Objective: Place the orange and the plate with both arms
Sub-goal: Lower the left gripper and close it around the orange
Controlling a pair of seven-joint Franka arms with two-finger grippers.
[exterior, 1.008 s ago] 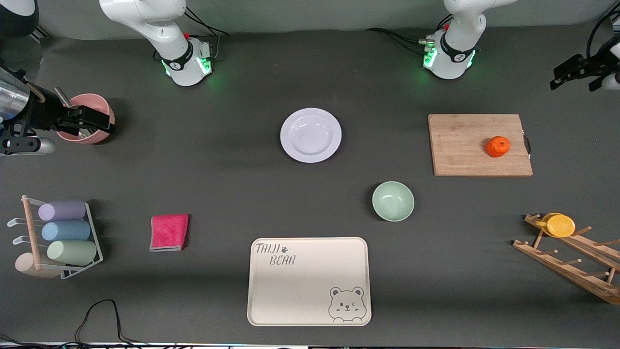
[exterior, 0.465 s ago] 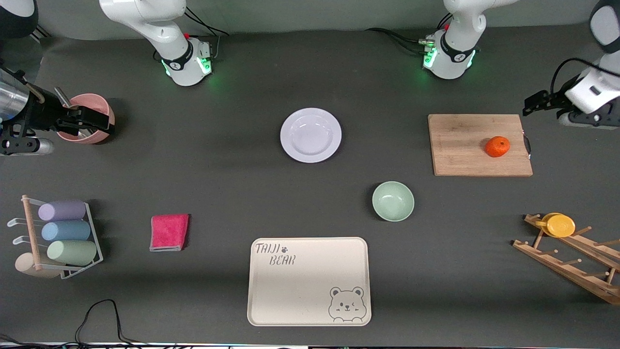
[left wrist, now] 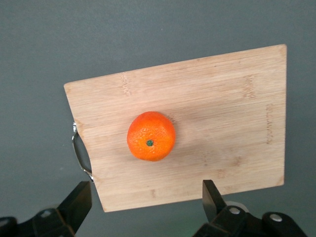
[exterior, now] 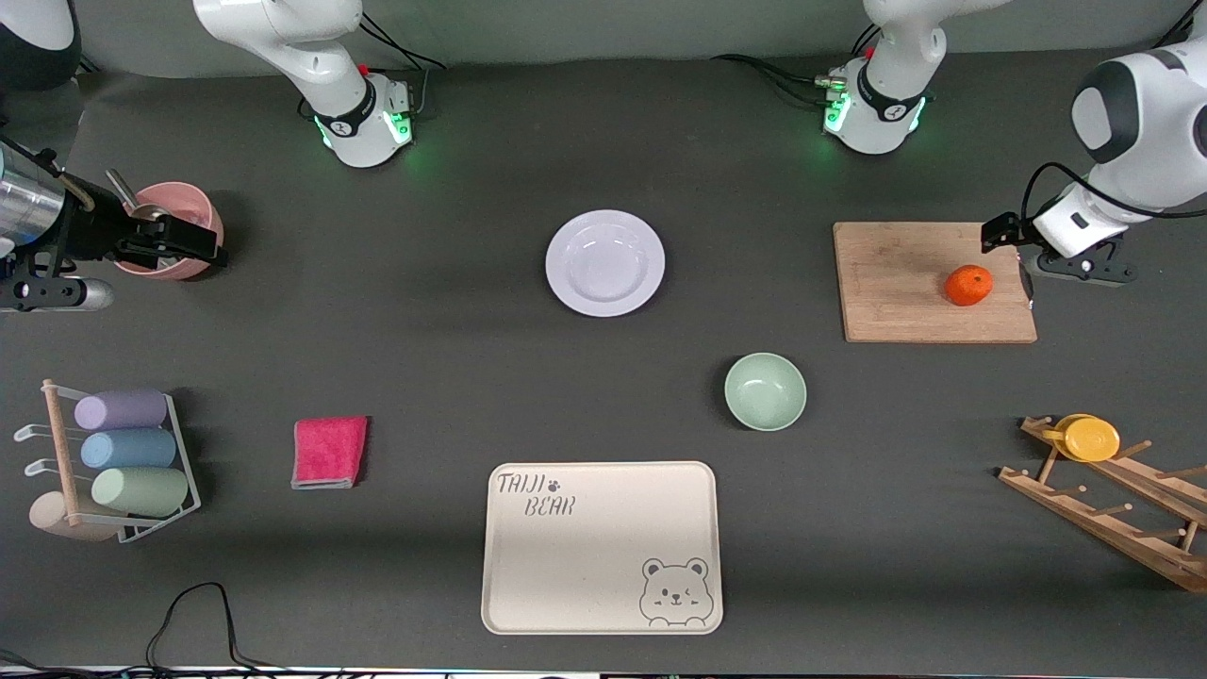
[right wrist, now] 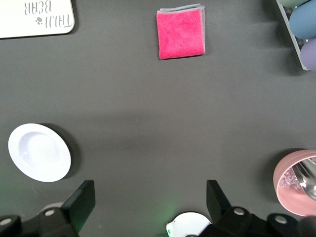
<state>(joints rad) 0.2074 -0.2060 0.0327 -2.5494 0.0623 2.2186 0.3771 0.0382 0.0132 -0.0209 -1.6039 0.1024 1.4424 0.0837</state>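
My left gripper grabs the orange by its round body [exterior: 968, 285] next, to set it on the white plate [exterior: 604, 262].
The orange [exterior: 968, 285] lies on a wooden cutting board [exterior: 896, 283] toward the left arm's end of the table. It also shows in the left wrist view [left wrist: 151, 136]. My left gripper [exterior: 1014, 253] hangs open and empty over the board's handle end, close beside the orange; in its wrist view [left wrist: 145, 200] the jaws stand wide apart. The white plate [exterior: 604, 262] sits mid-table and shows in the right wrist view [right wrist: 39, 152]. My right gripper [exterior: 193, 240] is open and empty [right wrist: 148, 202] over a pink cup [exterior: 174, 200], well away from the plate.
A pale green bowl [exterior: 765, 391] and a beige bear tray [exterior: 601, 547] lie nearer the camera than the plate. A pink cloth [exterior: 329, 451] and a rack of cups [exterior: 123, 451] are toward the right arm's end. A wooden rack holds a yellow cup [exterior: 1091, 438].
My left gripper has swung in from the table's end and come down over the cutting board's handle end, beside the orange. The right gripper has barely shifted.
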